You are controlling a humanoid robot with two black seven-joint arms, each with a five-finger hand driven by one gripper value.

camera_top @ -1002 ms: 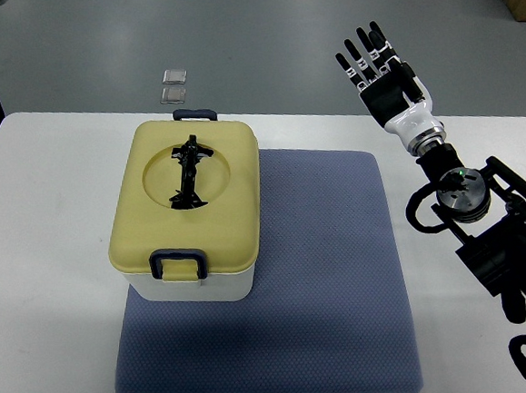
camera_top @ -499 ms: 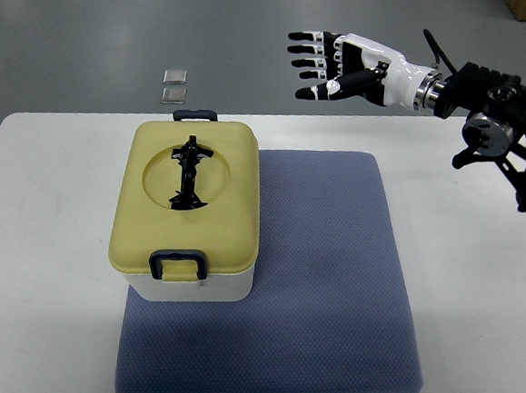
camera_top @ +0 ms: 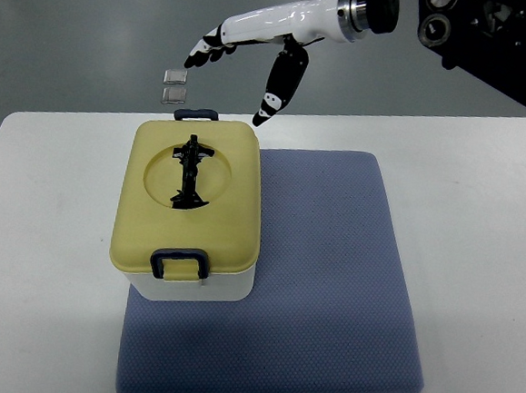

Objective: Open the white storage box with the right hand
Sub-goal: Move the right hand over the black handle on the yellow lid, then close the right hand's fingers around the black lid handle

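I should next use my right gripper to grab the lid by its narrow black handle [camera_top: 190,173], because the lid is too wide for my fingers.
The white storage box [camera_top: 183,286] has a pale yellow lid [camera_top: 189,204] with a black folded handle [camera_top: 188,173] in a round recess. Dark blue latches sit at its near side [camera_top: 179,263] and far side [camera_top: 196,115]. It stands on the left part of a blue mat [camera_top: 320,283]. My right hand [camera_top: 236,71] reaches in from the upper right, above and behind the box's far edge. Its fingers [camera_top: 204,51] are spread and hold nothing; the thumb [camera_top: 277,88] points down near the lid's far right corner. The lid is closed.
The white table [camera_top: 41,234] carries the mat and box. Two small clear squares [camera_top: 174,85] lie on the grey floor beyond the table's far edge. The right arm's black joints [camera_top: 494,42] fill the upper right corner.
My right hand has swung left and down from above the mat's far edge to just behind the box. The box has not moved.
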